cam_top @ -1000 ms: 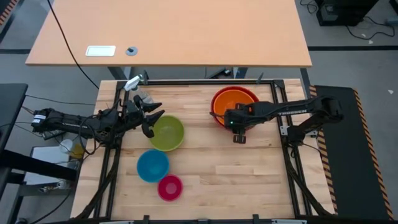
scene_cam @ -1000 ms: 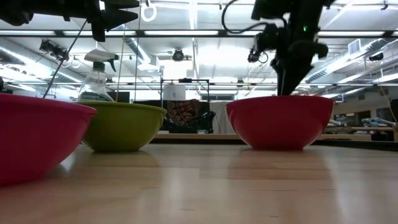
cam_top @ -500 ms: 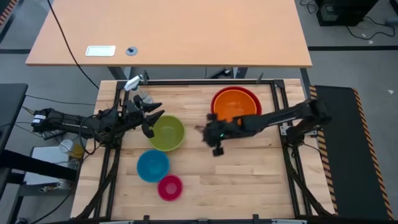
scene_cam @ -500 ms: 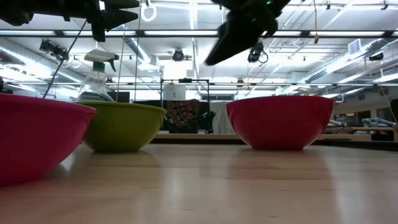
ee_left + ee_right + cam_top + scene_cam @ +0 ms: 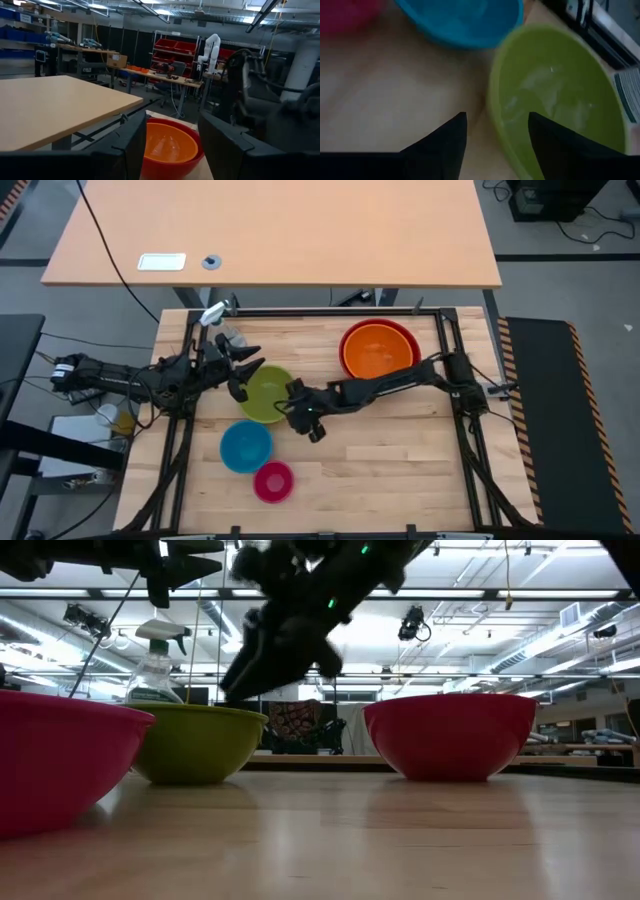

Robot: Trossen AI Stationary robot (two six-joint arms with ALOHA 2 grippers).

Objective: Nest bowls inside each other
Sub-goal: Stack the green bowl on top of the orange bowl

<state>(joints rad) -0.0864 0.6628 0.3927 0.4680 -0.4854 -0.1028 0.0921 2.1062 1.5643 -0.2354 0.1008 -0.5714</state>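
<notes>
The robot's right gripper will nest the lime green bowl inside the orange bowl, so next it will pick up the lime green bowl by its rim point(image 5: 496, 110).
The lime green bowl point(image 5: 262, 394) stands on its base at the table's left middle. The blue bowl point(image 5: 245, 446) and the pink bowl point(image 5: 273, 481) sit nearer the front edge. At the far right, the orange bowl point(image 5: 378, 352) rests inside the red bowl point(image 5: 347, 340). My right gripper point(image 5: 495, 127) hangs open over the green bowl's right rim point(image 5: 495, 107), one finger to each side of it and neither on it. My left gripper point(image 5: 245, 370) is open and raised by the green bowl's far left side. It looks toward the orange bowl point(image 5: 167, 145).
A clear spray bottle point(image 5: 155, 665) with a white nozzle point(image 5: 212, 313) stands at the far left corner, behind the green bowl. Bare wood point(image 5: 400, 460) lies at the front right. A black frame point(image 5: 330, 311) runs along the table's edges.
My right gripper has left the red and orange bowls and swept toward the table's left and near side. It has come down and rolled as it went, and now stands at the green bowl's right rim. The bowls have stayed put.
</notes>
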